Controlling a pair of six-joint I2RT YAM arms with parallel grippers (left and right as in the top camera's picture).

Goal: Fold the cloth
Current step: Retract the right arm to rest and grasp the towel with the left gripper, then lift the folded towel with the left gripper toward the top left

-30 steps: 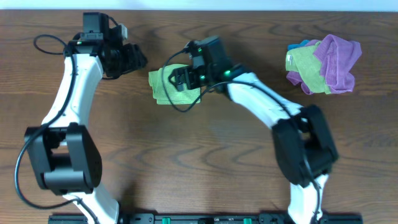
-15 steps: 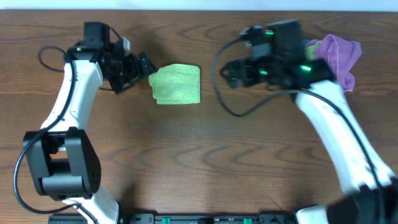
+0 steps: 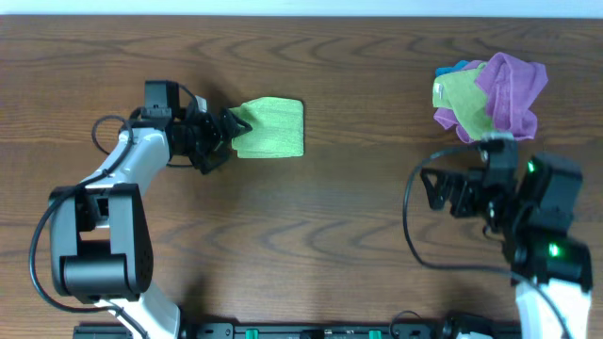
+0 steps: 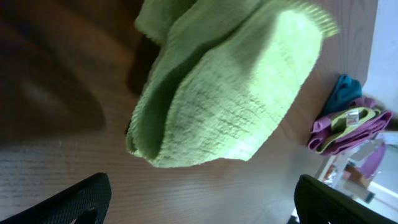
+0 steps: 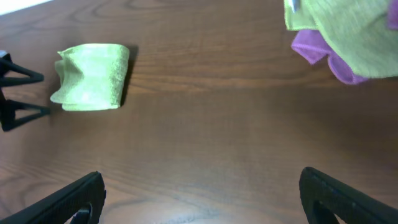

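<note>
The robot's left gripper needs to grab the folded lime-green cloth by the cloth's nearest edge next, with the layers together, to move it and lay it down still folded.
The light lime-green cloth (image 3: 271, 128) lies folded into a small rectangle on the wooden table, left of centre at the back. It fills the left wrist view (image 4: 230, 93) and shows small at the left of the right wrist view (image 5: 92, 77). My left gripper (image 3: 226, 139) is open, low over the table, its fingertips right at the cloth's left edge with nothing between them. My right gripper (image 3: 435, 191) is open and empty at the right, far from the cloth.
A bunched pile of a purple cloth (image 3: 513, 89), an olive-green cloth (image 3: 462, 99) and a bit of blue fabric sits at the back right, just behind my right arm. The pile also shows in the right wrist view (image 5: 348, 31).
My right arm has pulled away from the cloth and back to the right front. My left gripper has moved down and right, up to the cloth's left edge. The cloth lies uncovered.
</note>
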